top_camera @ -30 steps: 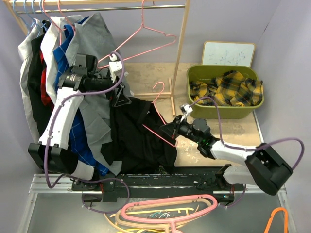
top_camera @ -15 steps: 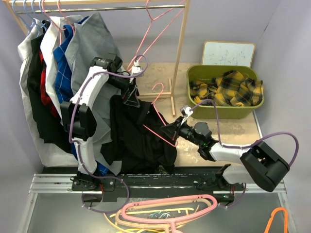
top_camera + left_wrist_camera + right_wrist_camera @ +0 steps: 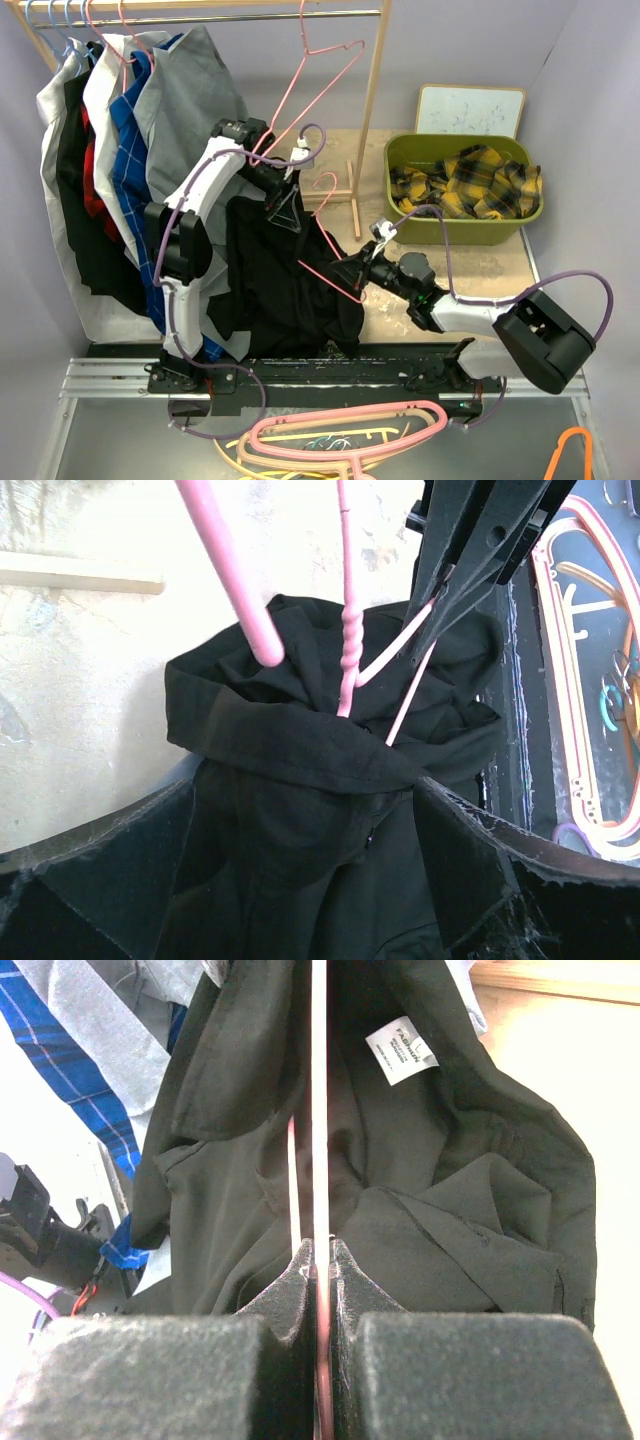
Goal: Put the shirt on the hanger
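My left gripper pinches the shirt's top (image 3: 302, 229) (image 3: 308, 763) below the hanger's twisted neck next, which leaves the hanger's far end free for the shirt.
The black shirt (image 3: 280, 285) lies bunched between the two arms, with its collar up. The thin pink hanger (image 3: 327, 173) has its hook above the shirt and its wires run down into the collar. My right gripper (image 3: 352, 276) is shut on a hanger wire (image 3: 319, 1110) at the shirt's right edge, jaws tight on it (image 3: 320, 1250). My left gripper (image 3: 285, 207) is at the shirt's top. In the left wrist view its fingers stand wide apart (image 3: 305, 785) with shirt cloth (image 3: 300, 740) lying between them, below the hanger's twisted neck (image 3: 346, 650).
A wooden rack (image 3: 371, 110) at the back carries a grey shirt (image 3: 190, 90), blue and dark clothes, and another pink hanger (image 3: 320, 60). A green bin (image 3: 392, 150) with plaid cloth stands right. A thick pink hanger (image 3: 350, 428) and an orange one (image 3: 572, 448) lie at the near edge.
My left arm has swung right and its gripper has moved right along the shirt's top. The pink hanger on the rail has swung. The right gripper has barely moved.
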Available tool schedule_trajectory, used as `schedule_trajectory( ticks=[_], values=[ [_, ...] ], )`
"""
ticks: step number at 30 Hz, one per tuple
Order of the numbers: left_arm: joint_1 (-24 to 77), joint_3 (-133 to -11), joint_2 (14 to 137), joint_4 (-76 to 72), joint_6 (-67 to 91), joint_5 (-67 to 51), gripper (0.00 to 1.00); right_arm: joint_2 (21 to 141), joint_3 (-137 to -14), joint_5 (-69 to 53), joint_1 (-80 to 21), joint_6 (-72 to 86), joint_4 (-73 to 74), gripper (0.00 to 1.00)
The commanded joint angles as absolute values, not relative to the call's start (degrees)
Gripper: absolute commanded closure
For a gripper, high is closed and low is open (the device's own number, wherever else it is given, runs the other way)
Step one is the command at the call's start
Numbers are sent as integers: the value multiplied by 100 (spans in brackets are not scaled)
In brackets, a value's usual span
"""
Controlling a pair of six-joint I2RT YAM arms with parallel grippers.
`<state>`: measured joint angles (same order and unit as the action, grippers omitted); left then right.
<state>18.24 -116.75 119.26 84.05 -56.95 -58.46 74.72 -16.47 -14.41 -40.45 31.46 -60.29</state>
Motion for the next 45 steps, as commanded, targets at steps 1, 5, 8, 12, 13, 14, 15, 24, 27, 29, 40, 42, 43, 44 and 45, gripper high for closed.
schedule_trajectory(
  ticks=[1,5,8,12,13,14,15,24,27,29,40,42,43,44,45],
  values=[
    [1797,-12062,12056,8868,-6075,-6252,10,7479,-1659,-1432,-4062,2973,-6316,100],
    [1822,-12031,12064,8868,-6079,-6257,17,7518,-1640,-1441,-4060,2962,-6325,100],
    [1891,-11938,12081,8867,-6111,-6254,32,7523,-1633,-1428,-4063,2968,-6363,100],
    [2022,-11793,12110,8868,-6160,-6151,62,7479,-1583,-1354,-4059,2978,-6392,100],
    [2050,-11755,12089,8868,-6161,-6112,64,7434,-1567,-1334,-4060,2979,-6396,100],
    [2064,-11705,12069,8868,-6180,-6093,63,7399,-1548,-1306,-4063,2975,-6398,100],
    [2076,-11646,12041,8868,-6198,-6069,62,7366,-1537,-1287,-4056,2987,-6392,100],
    [2252,-10927,11033,8683,-6202,-6047,100,6880,-1438,-1025,-4061,3012,-6334,100],
    [2259,-10427,10242,7968,-5652,-5940,100,6469,-1405,-784,-4061,3004,-6156,100],
    [2260,-10103,9626,7446,-5150,-5779,100,6188,-1426,-666,-4066,2987,-5947,100],
    [2239,-9735,7334,7155,-4345,-4714,100,4092,-1535,-45,-4052,2850,-4239,0],
    [2109,-9658,7129,7104,-4239,-4686,100,3715,-1370,26,-4053,2923,-4139,0],
    [2026,-9658,7060,7106,-4207,-4785,100,3608,-1279,67,-4052,3013,-4120,0],
    [1935,-9667,7005,7132,-4190,-4900,100,3548,-1193,83,-4052,3133,-4110,0],
    [1857,-9668,6931,7144,-4166,-5005,100,3534,-1117,72,-4056,3285,-4133,0]
  ],
)
